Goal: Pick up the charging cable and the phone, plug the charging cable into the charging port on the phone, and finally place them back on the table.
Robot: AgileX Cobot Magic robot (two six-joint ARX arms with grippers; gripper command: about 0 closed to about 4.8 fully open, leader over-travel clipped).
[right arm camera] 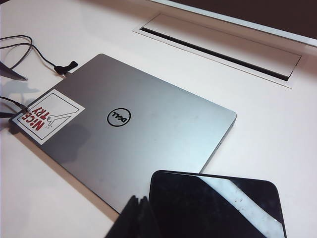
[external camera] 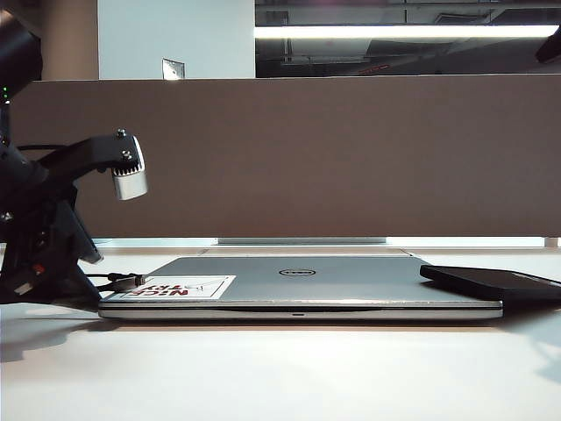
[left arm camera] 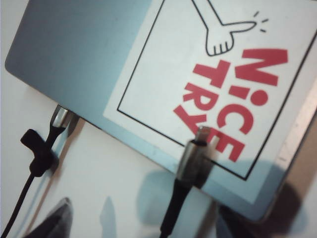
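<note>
I need to grip the cable's black sleeve (left arm camera: 175,204) next with my left gripper where it sticks out past the laptop's edge, because the silvery plug rests on the laptop. Then I can plug in the charging cable.
The charging cable's silvery plug (left arm camera: 196,152) rests on the corner of the laptop's sticker, and its black cord (left arm camera: 171,215) runs back between my left gripper's fingers. My left gripper (left arm camera: 143,229) is open, one finger (left arm camera: 53,222) on each side of the cord, not touching it. In the exterior view the plug (external camera: 130,281) lies at the laptop's left corner, beside the left arm (external camera: 39,237). The black phone (right arm camera: 218,206) lies flat, overlapping the laptop's near corner; it also shows at the right (external camera: 495,283). My right gripper (right arm camera: 140,210) is shut and empty, its tips high above the table, well clear of the phone. The charging port is not visible.
A closed silver Dell laptop (external camera: 298,285) lies mid-table (external camera: 280,368) with a "NICE TRY" sticker (left arm camera: 218,84). A second black cable (left arm camera: 58,121) is plugged into the laptop's side. A brown divider panel (external camera: 307,158) stands behind. A slot (right arm camera: 218,47) is cut into the tabletop.
</note>
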